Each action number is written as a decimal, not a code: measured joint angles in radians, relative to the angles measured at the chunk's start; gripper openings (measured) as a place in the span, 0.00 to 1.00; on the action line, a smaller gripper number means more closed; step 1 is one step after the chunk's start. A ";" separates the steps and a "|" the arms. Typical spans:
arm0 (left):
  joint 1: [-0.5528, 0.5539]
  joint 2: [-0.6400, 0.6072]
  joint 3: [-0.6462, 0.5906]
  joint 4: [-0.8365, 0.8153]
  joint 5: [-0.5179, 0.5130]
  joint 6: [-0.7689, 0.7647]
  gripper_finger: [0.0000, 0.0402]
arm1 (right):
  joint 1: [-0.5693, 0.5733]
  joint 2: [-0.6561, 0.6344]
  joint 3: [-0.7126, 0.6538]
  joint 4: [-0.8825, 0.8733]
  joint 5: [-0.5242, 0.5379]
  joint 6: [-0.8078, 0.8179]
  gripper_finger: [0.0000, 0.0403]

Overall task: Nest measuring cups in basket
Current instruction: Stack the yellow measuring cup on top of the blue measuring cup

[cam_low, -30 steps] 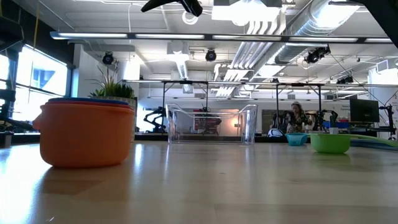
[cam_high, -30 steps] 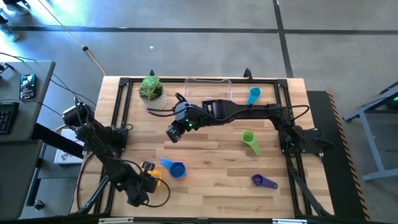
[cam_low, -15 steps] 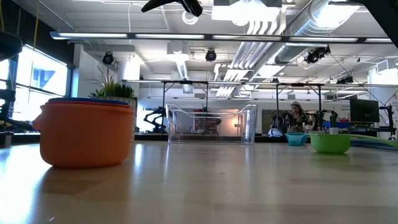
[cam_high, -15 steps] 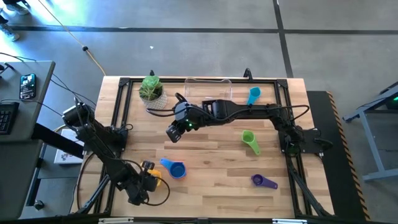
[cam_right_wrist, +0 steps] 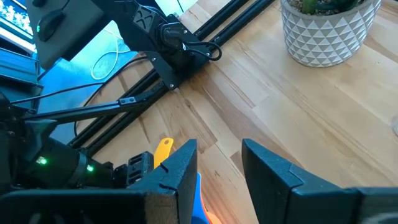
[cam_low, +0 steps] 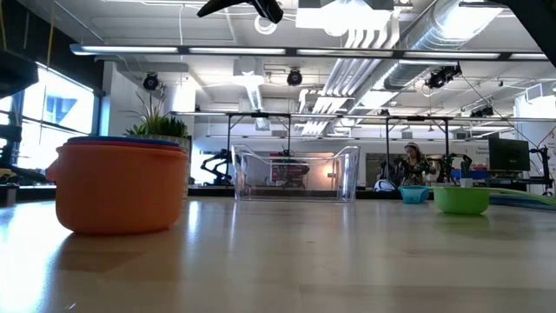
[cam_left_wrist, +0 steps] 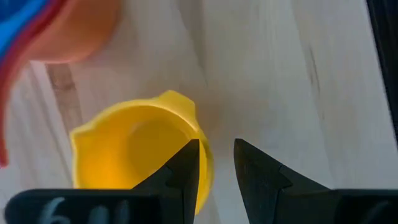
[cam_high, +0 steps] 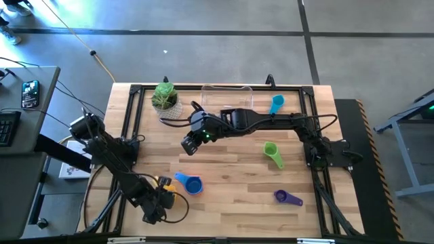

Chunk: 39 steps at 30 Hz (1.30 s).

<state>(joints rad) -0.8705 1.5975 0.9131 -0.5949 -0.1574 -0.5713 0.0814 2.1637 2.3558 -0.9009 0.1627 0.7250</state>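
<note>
My left gripper is to grab the yellow measuring cup (cam_left_wrist: pixel 134 155) next by its bowl's rim (cam_left_wrist: pixel 200 132), so that it can nest the cup with the stack of cups.
A yellow measuring cup (cam_left_wrist: pixel 134 155) rests on its base, mouth up, near the table's front left corner. My left gripper (cam_left_wrist: pixel 214 146) is open and points steeply down over it. One finger is above the cup's rim, the other over bare wood just outside the wall. Beside it stands a stack of nested cups (cam_high: pixel 191 184): an orange cup (cam_low: pixel 117 187) with red and blue ones inside. Green (cam_high: pixel 273 154), light blue (cam_high: pixel 276 103) and purple (cam_high: pixel 287 197) cups lie singly on the right. The clear basket (cam_high: pixel 227 95) stands at the far edge. My right gripper (cam_high: pixel 188 145) hangs open above mid-table.
A potted plant (cam_high: pixel 165 98) in a white patterned pot stands at the far left, next to the basket. Black frame rails (cam_right_wrist: pixel 186 46) run along the table's edges. Bare wood lies between the cup stack and the green cup.
My left arm has sunk a little over the yellow cup, with the gap between its fingers unchanged. The cups have stayed where they were.
</note>
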 joint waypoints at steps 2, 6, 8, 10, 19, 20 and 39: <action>-0.002 0.027 0.001 0.003 0.001 -0.003 0.22 | 0.000 0.000 0.000 0.000 0.000 0.000 0.29; -0.002 0.057 0.000 0.001 0.011 -0.049 0.22 | 0.000 0.000 0.000 0.000 0.000 0.000 0.29; -0.002 0.058 0.001 -0.002 0.012 -0.052 0.22 | 0.000 0.000 0.000 0.000 0.000 0.000 0.29; -0.002 0.053 0.001 -0.002 0.014 -0.053 0.21 | 0.000 0.000 0.000 0.000 0.000 0.000 0.29; 0.002 -0.002 0.002 -0.017 0.017 -0.020 0.02 | 0.000 0.000 0.000 0.004 -0.006 0.000 0.29; 0.004 -0.010 0.002 -0.024 0.018 -0.020 0.03 | -0.001 0.000 0.000 0.010 -0.013 0.000 0.29; 0.167 -0.092 0.203 -0.193 -0.134 0.211 0.01 | -0.003 -0.126 0.000 0.012 0.102 0.016 0.29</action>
<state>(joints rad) -0.7035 1.5051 1.1163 -0.7880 -0.2918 -0.3606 0.0784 2.0380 2.3562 -0.8885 0.2649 0.7408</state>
